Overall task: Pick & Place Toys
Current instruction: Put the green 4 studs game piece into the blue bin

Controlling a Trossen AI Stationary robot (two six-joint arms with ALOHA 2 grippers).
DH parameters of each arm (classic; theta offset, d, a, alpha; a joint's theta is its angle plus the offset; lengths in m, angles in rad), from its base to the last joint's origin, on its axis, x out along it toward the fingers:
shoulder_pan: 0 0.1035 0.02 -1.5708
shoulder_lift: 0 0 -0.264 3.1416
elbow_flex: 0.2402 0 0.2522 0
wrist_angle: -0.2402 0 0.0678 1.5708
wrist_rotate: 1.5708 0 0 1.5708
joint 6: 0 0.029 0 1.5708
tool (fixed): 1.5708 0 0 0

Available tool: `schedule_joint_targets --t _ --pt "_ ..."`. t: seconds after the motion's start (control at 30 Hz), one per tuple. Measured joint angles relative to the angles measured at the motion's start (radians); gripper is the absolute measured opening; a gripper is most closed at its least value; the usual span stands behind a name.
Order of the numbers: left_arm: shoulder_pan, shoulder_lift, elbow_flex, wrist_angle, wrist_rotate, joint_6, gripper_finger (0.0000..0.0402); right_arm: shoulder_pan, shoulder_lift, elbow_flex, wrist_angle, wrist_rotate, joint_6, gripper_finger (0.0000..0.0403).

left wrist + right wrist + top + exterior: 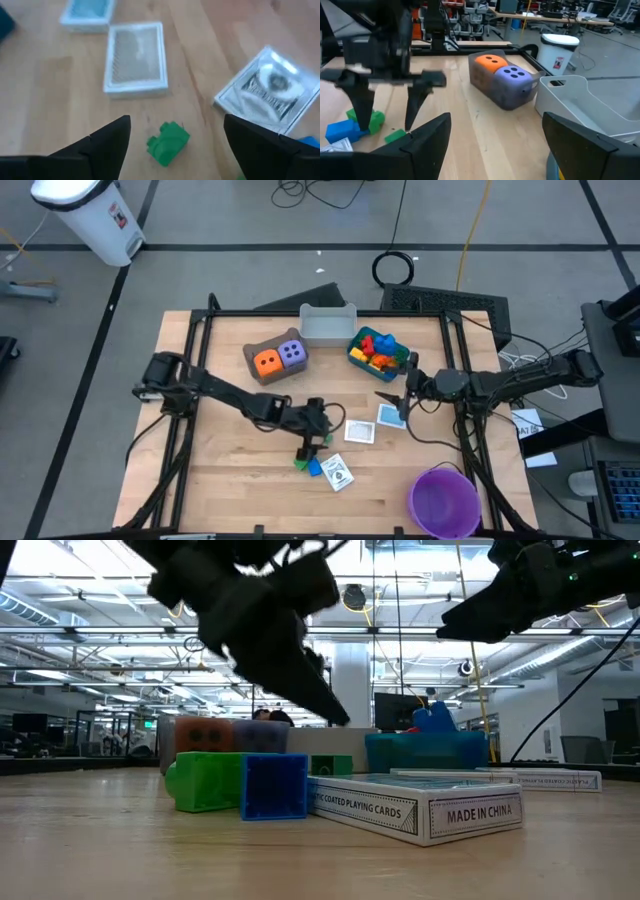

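My left gripper lowers first, then closes on the brick. My fingers are still above the small green brick [168,143], so closing now would miss the brick.
My left gripper [322,428] is open and hangs above a small green brick [167,142] on the table, one finger on each side and clear of it; it also shows in the right wrist view [387,117]. Another green brick [205,780] and a blue brick [273,785] lie together nearer the front, beside a card pack [338,473]. Two more card packs [360,432] [390,416] lie flat. An orange die [266,362] and a purple die [292,352] sit in the brown bin. My right gripper [392,398] is open and empty above the table's right middle.
A grey bin [328,325] stands at the far edge. A blue bin [352,352] beside it holds several coloured bricks. A purple bowl [443,500] stands at the near right corner. Bare wood lies at the near left.
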Motion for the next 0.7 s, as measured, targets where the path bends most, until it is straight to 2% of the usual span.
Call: schedule_joint_targets --t 0.2,0.37,0.7 --pt "-0.004 0.094 -0.002 0.003 0.011 0.021 0.0301 -0.001 0.000 0.000 0.001 0.000 0.001 0.0309" --pt "0.004 0.105 -0.001 0.036 0.005 0.032 0.0272 -0.001 0.000 0.000 0.002 0.000 0.003 0.0309" --pt "0.004 0.105 -0.001 0.026 -0.005 0.030 0.0182 -0.001 0.000 0.000 -0.001 0.001 0.004 0.0309"
